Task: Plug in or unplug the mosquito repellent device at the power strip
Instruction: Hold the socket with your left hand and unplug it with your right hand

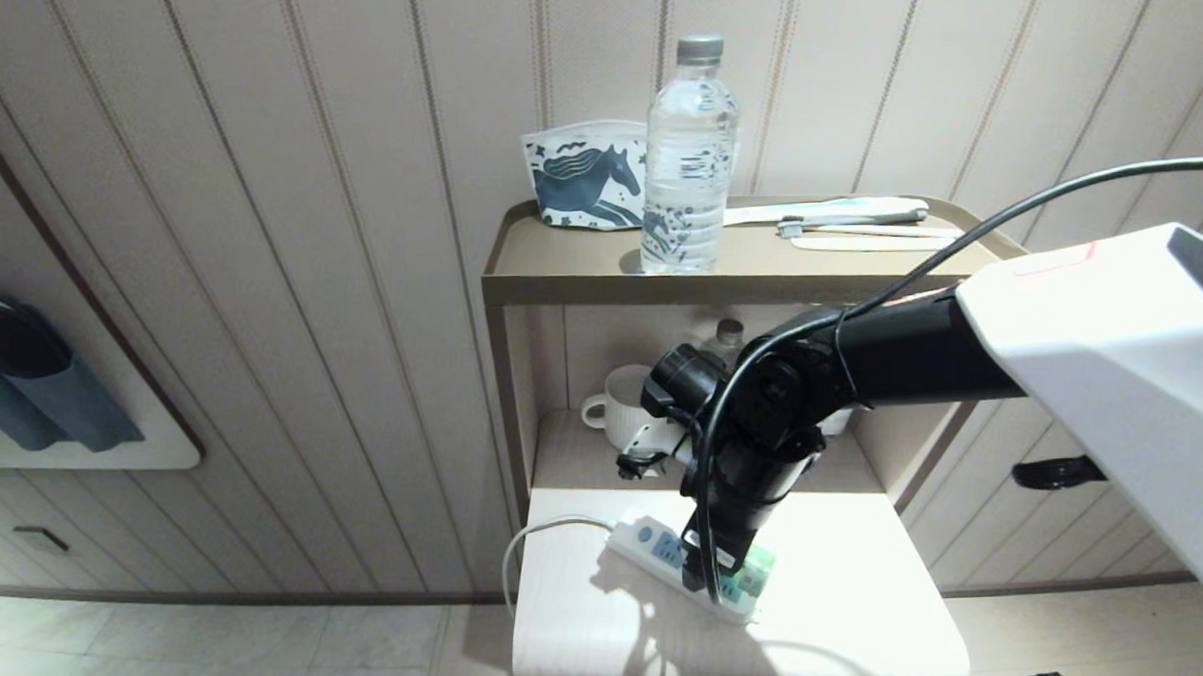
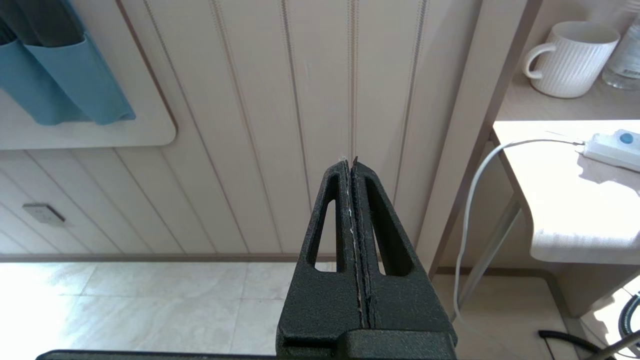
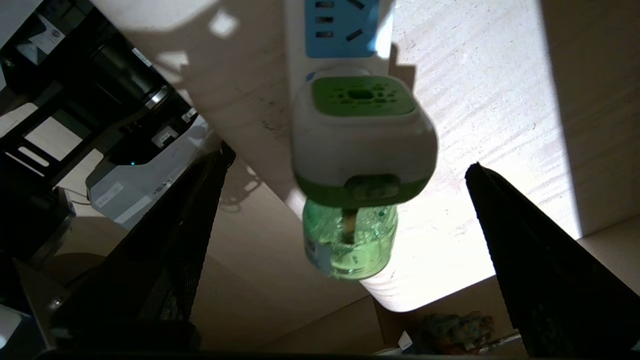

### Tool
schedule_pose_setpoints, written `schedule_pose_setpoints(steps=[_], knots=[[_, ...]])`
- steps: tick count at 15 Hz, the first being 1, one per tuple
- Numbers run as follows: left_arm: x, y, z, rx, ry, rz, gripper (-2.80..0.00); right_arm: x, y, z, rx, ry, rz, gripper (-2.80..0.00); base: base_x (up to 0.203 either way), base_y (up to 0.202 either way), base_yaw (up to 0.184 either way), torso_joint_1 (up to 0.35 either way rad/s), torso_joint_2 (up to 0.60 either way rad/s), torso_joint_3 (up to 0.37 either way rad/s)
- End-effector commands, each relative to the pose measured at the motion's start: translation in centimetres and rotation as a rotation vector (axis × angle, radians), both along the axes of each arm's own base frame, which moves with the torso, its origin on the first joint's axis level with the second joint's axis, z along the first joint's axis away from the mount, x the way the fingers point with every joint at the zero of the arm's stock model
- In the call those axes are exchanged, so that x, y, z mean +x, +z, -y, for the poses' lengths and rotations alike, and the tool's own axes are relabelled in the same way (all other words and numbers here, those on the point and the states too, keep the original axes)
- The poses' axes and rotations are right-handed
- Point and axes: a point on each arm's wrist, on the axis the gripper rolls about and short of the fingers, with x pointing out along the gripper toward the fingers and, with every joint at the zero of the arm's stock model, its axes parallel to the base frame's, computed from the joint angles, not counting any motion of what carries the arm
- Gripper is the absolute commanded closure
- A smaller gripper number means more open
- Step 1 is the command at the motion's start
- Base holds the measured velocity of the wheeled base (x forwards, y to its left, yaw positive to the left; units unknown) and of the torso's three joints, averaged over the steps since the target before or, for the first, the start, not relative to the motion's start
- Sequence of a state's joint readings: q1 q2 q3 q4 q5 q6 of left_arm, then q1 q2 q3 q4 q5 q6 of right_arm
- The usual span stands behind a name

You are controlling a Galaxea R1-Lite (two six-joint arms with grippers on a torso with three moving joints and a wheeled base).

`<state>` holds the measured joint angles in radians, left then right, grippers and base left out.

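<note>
I should lower my right gripper about 3 cm toward the white head [image 3: 363,141] of the mosquito repellent device before I close on it. My fingers don't reach the device's head yet.
The white power strip [image 1: 649,541] with light-blue socket faces lies on the low white table [image 1: 851,609]. The mosquito repellent device [image 3: 362,135], a white-and-green head over a green bottle, sits on the strip's [image 3: 340,30] end socket; its pins are hidden. My right gripper [image 3: 348,159] points down over it, open, one finger on each side with a clear gap, touching nothing. In the head view the right gripper [image 1: 715,574] covers most of the device [image 1: 755,573]. My left gripper [image 2: 350,161] hangs shut and empty off the table's left, near the wall.
A white mug [image 1: 619,402] and a small bottle stand on the shelf behind the table. A tall water bottle [image 1: 688,155] and a horse-print pouch [image 1: 586,183] are on the top shelf. The strip's white cord [image 1: 529,551] loops off the table's left edge.
</note>
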<state>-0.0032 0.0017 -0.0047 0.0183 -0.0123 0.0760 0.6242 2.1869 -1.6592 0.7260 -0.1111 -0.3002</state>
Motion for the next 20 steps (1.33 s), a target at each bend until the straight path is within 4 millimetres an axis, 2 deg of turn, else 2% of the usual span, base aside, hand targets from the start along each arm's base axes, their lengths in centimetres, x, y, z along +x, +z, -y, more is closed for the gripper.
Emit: schedule_pose_setpoints(steps=[1, 6, 15, 16, 20], knots=[[0.0, 0.0, 0.0, 0.001, 0.000, 0.000, 0.00, 1.1, -1.1, -0.3, -0.007, -0.007, -0.010, -2.80, 0.000, 0.000, 0.000, 0.000, 0.00, 0.000], [0.0, 0.0, 0.0, 0.001, 0.000, 0.000, 0.00, 1.6, -2.2, -0.8, -0.017, -0.005, -0.026, -2.80, 0.000, 0.000, 0.000, 0.000, 0.00, 0.000], [0.0, 0.0, 0.0, -0.001, 0.000, 0.000, 0.00, 1.6, -2.7, -0.4, -0.028, -0.009, -0.037, -2.80, 0.000, 0.000, 0.000, 0.000, 0.00, 0.000], [0.0, 0.0, 0.0, 0.001, 0.000, 0.000, 0.00, 1.7, -2.7, -0.4, -0.024, -0.009, -0.035, 0.00, 0.000, 0.000, 0.000, 0.000, 0.00, 0.000], [0.0, 0.0, 0.0, -0.001, 0.000, 0.000, 0.00, 1.6, -3.0, -0.4, -0.028, -0.007, -0.047, 0.00, 0.000, 0.000, 0.000, 0.000, 0.00, 0.000]])
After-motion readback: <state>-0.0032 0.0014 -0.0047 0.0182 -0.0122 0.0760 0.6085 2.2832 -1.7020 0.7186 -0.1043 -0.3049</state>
